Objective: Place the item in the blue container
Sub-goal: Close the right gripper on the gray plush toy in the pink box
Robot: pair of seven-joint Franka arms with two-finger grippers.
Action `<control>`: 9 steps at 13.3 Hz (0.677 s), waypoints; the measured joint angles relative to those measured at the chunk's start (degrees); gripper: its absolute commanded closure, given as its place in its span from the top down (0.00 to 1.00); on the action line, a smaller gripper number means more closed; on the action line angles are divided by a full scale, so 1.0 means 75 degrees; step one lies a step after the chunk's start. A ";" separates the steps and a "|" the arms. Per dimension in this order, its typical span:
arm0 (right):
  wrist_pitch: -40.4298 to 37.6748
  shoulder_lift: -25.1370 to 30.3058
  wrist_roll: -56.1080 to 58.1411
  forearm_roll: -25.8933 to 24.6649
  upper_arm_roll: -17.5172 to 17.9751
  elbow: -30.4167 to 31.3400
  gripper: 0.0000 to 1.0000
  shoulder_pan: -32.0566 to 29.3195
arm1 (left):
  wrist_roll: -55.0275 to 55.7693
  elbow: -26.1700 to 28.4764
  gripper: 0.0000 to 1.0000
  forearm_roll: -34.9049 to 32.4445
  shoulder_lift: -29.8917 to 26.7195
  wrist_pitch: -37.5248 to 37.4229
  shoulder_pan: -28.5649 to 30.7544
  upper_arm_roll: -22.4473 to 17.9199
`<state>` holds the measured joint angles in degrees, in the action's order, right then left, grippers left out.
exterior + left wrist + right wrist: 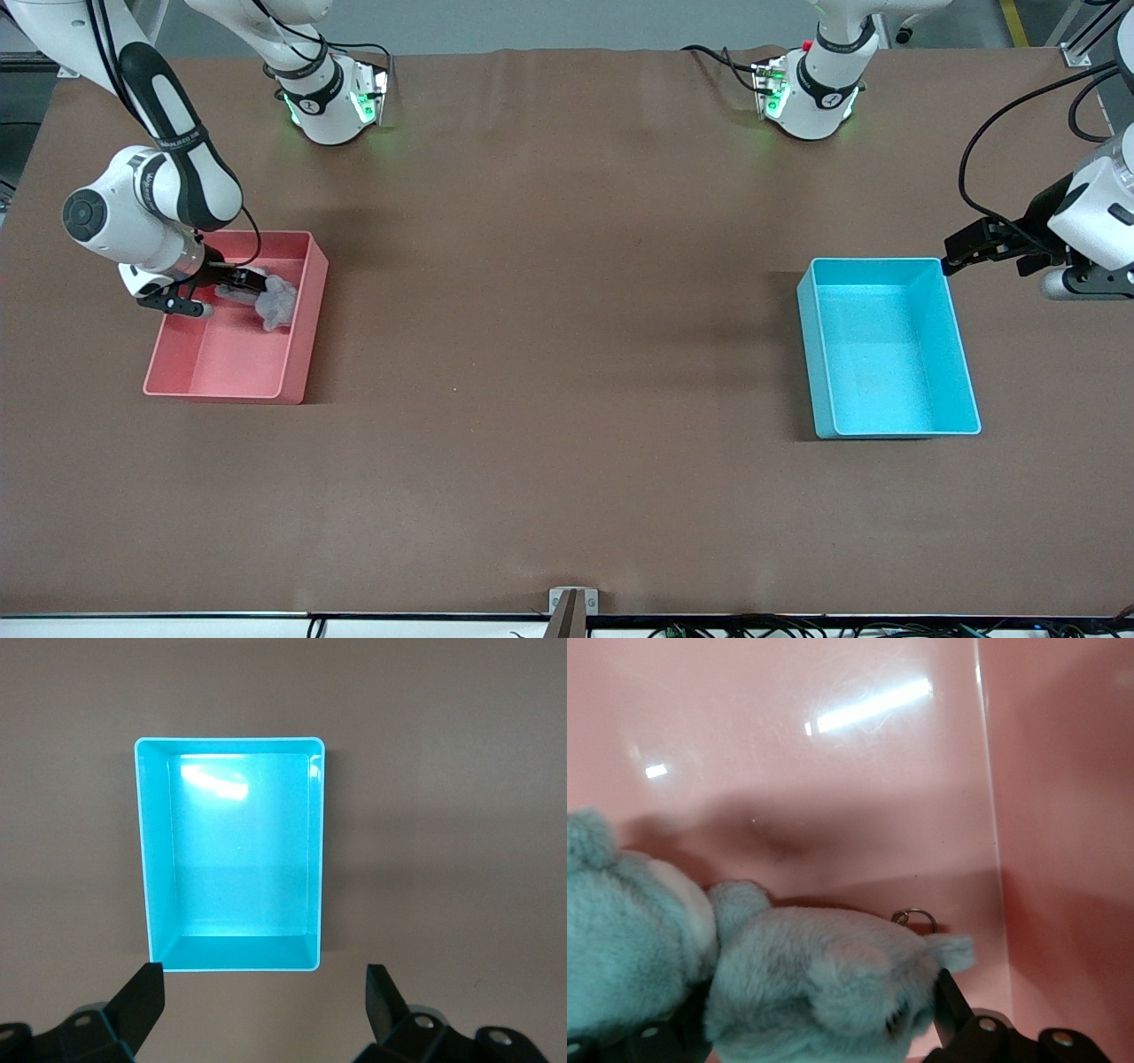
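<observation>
My right gripper is ready to close on the grey-blue plush toy. Its fingers are on either side of the toy, so they would hold the toy if I closed now.
A grey-blue plush toy (276,301) with a small metal ring (914,916) lies inside the pink bin (306,354), at the right arm's end of the table. My right gripper (244,285) reaches down into that bin. Its fingers stand wide apart with the plush toy (824,983) filling the gap between them. The cyan-blue container (811,354) stands empty at the left arm's end. My left gripper (952,252) hovers open above the table beside the container's rim that is farther from the front camera. In the left wrist view the blue container (155,859) shows whole.
Brown table covering spreads between the two bins. The pink bin's walls (1063,859) enclose the right gripper closely. Both arm bases (332,106) stand along the table edge farthest from the front camera.
</observation>
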<state>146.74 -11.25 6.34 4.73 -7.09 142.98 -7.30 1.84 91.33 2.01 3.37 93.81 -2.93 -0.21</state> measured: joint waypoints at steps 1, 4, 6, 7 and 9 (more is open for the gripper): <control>0.0001 0.0000 0.0000 0.0004 0.0000 0.0000 0.93 0.0000 | 0.0000 0.0001 1.00 0.0000 0.0002 0.0000 0.0000 0.0000; 0.0001 0.0000 -0.0001 0.0013 0.0000 0.0000 0.84 0.0000 | 0.0000 0.0002 1.00 0.0000 0.0004 0.0000 0.0000 0.0003; 0.0002 0.0000 -0.0002 0.0019 0.0000 0.0000 0.77 0.0000 | 0.0000 0.0003 1.00 0.0000 0.0004 0.0000 0.0000 0.0006; 0.0004 0.0000 -0.0002 0.0023 0.0000 -0.0001 0.73 0.0000 | 0.0000 0.0003 1.00 0.0000 0.0004 0.0000 0.0000 0.0006; 0.0005 0.0000 -0.0004 0.0028 0.0000 -0.0003 0.67 0.0000 | 0.0000 0.0005 1.00 0.0000 0.0004 0.0000 0.0000 0.0007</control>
<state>146.77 -11.25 6.32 4.95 -7.09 142.95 -7.30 1.84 91.37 2.01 3.40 93.81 -2.93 -0.16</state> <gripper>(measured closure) 0.251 0.000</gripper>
